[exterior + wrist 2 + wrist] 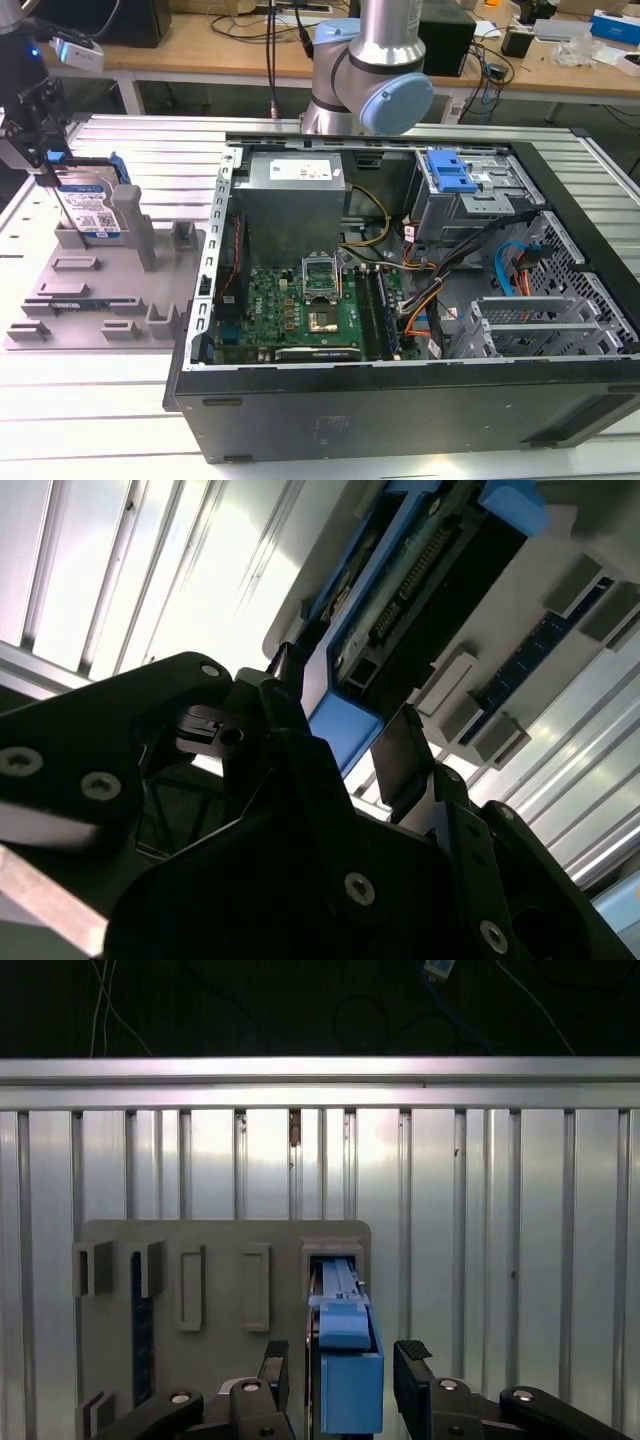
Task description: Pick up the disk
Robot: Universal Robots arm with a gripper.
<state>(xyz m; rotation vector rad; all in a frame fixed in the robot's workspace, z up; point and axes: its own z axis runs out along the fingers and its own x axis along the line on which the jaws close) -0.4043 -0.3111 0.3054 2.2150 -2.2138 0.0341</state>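
Observation:
My gripper has its fingers on both sides of the blue bar [58,156] on the disk [92,208]. It should close. Closing now would hold the bar.
The disk [92,208] stands on edge in a slot of the grey fixture tray [100,295] at the exterior view's left, its blue-and-white label facing the camera and blue rails along its sides. My gripper [45,150] is at the disk's upper corner. In the first wrist view the gripper [342,1360] straddles the disk's blue rail [350,1380], with a black finger [412,1360] on each side and a small gap to the rail. The second wrist view shows the same: the gripper [345,720] is open around the blue end of the disk [345,735], not pressing on it.
An open computer case [400,300] with its motherboard, cables and a blue drive-bay latch [450,170] lies at the exterior view's right of the tray. The arm's base [370,70] rises behind it. Upright posts [135,225] stand on the tray beside the disk. Ribbed metal table [500,1260] all around.

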